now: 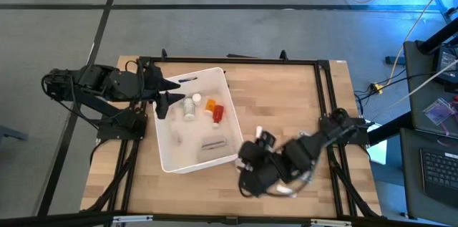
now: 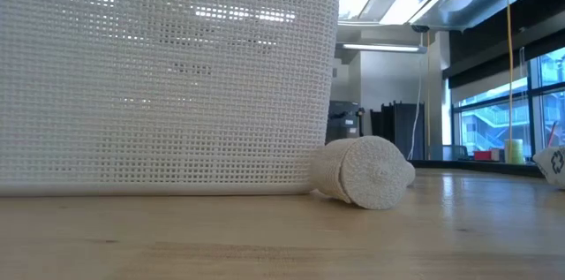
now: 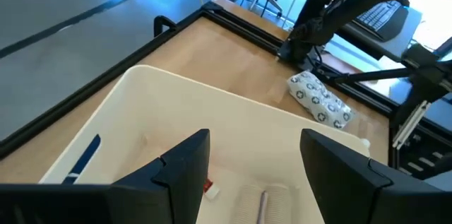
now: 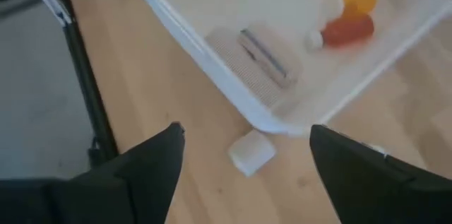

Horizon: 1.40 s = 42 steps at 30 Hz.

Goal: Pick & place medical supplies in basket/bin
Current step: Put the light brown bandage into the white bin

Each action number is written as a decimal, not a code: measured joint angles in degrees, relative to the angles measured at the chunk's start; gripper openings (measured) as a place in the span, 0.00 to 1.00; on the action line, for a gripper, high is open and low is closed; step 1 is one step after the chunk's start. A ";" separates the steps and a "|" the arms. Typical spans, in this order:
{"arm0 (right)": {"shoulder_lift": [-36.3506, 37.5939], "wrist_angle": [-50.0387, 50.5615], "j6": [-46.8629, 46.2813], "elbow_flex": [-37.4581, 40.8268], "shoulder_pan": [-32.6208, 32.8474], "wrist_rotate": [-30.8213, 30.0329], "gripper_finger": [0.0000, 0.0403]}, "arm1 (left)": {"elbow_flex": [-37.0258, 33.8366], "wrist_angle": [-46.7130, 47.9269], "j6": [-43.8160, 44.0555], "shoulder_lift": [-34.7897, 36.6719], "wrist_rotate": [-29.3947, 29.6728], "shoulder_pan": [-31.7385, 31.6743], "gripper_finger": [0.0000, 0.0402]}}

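The right gripper grabs the beige roll by its curved side (image 4: 250,155) next, to place the roll in the white bin (image 4: 212,1) with the other supplies.
The white bin (image 1: 172,157) stands mid-table. Inside lie white bottles (image 1: 189,106), an orange pill bottle (image 1: 211,104), a red bottle (image 4: 346,30) and a ribbed flat packet (image 4: 258,60). A beige roll (image 2: 371,172) lies on its side on the table by the bin's near right corner, also seen in the right wrist view (image 4: 252,152). A dotted white packet (image 3: 320,99) lies on the table right of the bin. My right gripper (image 4: 247,131) hovers open above the roll. My left gripper (image 3: 256,139) is open over the bin's left rim.
A black frame (image 1: 325,84) runs along the table's edges. Bare wood (image 1: 279,91) shows between the bin and the right arm's base. Cables and a desk with a keyboard (image 1: 438,166) lie beyond the table's right side.
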<state>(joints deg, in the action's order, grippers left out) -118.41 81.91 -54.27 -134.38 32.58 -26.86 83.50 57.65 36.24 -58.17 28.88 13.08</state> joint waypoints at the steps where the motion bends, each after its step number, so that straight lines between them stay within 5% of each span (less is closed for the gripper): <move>1: -0.01 0.07 -2.45 0.43 1.12 -0.67 0.75 | 0.00 -0.02 0.35 0.00 -0.02 0.00 0.53; 14: -0.33 -6.65 -30.63 24.30 6.41 -1.92 0.75 | 0.00 0.00 2.04 -2.27 -0.04 0.00 0.53; 33: -0.39 -48.44 -27.72 52.11 -2.28 4.33 0.75 | 0.00 -0.01 2.07 -5.06 -3.30 0.00 0.53; 42: -0.35 -47.44 -26.26 52.26 -2.54 5.93 0.52 | 0.00 0.02 2.04 -4.97 -4.60 0.00 0.53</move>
<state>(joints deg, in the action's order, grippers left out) -118.76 34.46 -80.53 -82.13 30.04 -20.93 83.50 57.67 38.28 -63.14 24.28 13.08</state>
